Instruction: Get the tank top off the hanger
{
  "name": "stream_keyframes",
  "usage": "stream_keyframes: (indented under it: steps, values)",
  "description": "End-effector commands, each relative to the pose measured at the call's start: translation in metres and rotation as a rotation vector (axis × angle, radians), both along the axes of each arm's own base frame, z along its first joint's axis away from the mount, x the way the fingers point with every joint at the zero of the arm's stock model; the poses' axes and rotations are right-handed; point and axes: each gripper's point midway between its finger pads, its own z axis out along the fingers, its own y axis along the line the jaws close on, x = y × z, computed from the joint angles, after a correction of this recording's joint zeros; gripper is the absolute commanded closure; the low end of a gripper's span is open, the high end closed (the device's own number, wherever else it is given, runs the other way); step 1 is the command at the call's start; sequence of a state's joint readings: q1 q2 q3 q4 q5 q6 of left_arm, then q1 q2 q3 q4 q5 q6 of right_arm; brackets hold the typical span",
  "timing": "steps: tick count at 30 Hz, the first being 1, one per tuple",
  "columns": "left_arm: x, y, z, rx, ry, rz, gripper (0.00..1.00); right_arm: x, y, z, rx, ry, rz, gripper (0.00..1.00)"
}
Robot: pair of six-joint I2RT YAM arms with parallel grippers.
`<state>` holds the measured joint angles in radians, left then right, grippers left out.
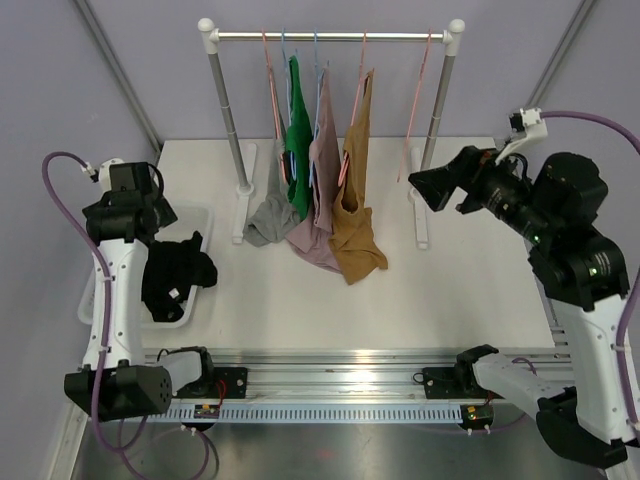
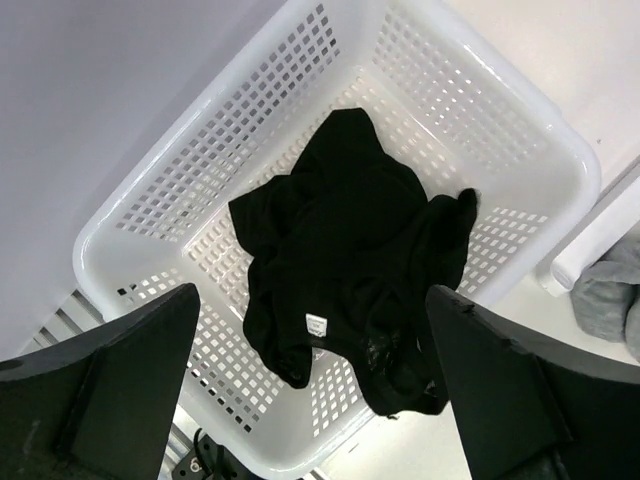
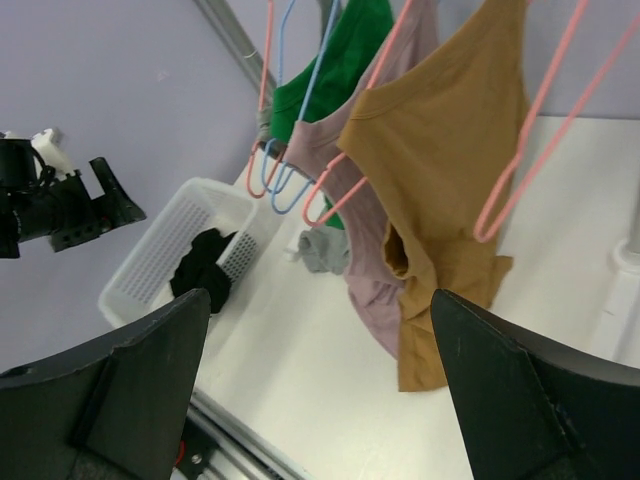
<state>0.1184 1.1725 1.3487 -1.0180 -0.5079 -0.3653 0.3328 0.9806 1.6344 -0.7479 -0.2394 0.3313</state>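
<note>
My right gripper should next grab the mustard (image 1: 357, 210) tank top's pink hanger by its bare near arm below the hook (image 1: 358, 88), so tank top and hook stay free for removal.
Several tank tops hang on hangers from the rack rod (image 1: 330, 36): grey (image 1: 268, 215), green (image 1: 297, 150), mauve (image 1: 322, 180) and mustard (image 1: 357, 210). Their lower ends rest on the table. In the right wrist view the mustard top (image 3: 450, 180) and the mauve top (image 3: 375, 240) hang straight ahead. My right gripper (image 1: 425, 188) (image 3: 320, 293) is open, right of the rack, aimed at them and touching nothing. A black tank top (image 2: 350, 260) (image 1: 175, 275) lies crumpled in the white basket (image 2: 150, 170). My left gripper (image 2: 312, 290) (image 1: 150, 225) hovers open above it, holding nothing.
An empty pink hanger (image 1: 418, 100) (image 3: 530, 150) hangs at the rod's right end, nearest my right gripper. The rack's posts stand on white feet (image 1: 243, 188). The basket (image 1: 195, 212) sits at the table's left edge. A metal rail (image 1: 340, 365) runs along the near edge.
</note>
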Motion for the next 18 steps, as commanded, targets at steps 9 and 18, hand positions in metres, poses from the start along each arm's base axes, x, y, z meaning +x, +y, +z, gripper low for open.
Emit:
stream_keyframes:
  steps: [9, 18]
  values:
    - [-0.02, -0.137, 0.054, -0.382, -0.415, -0.682, 0.01, 0.066, 0.047, 0.015, 0.043, 0.111, 0.022, 0.13]
    - [-0.064, -0.173, 0.026, -0.451, -0.491, -0.851, 0.01, 0.142, 0.061, -0.009, -0.137, 0.141, -0.207, 0.27]
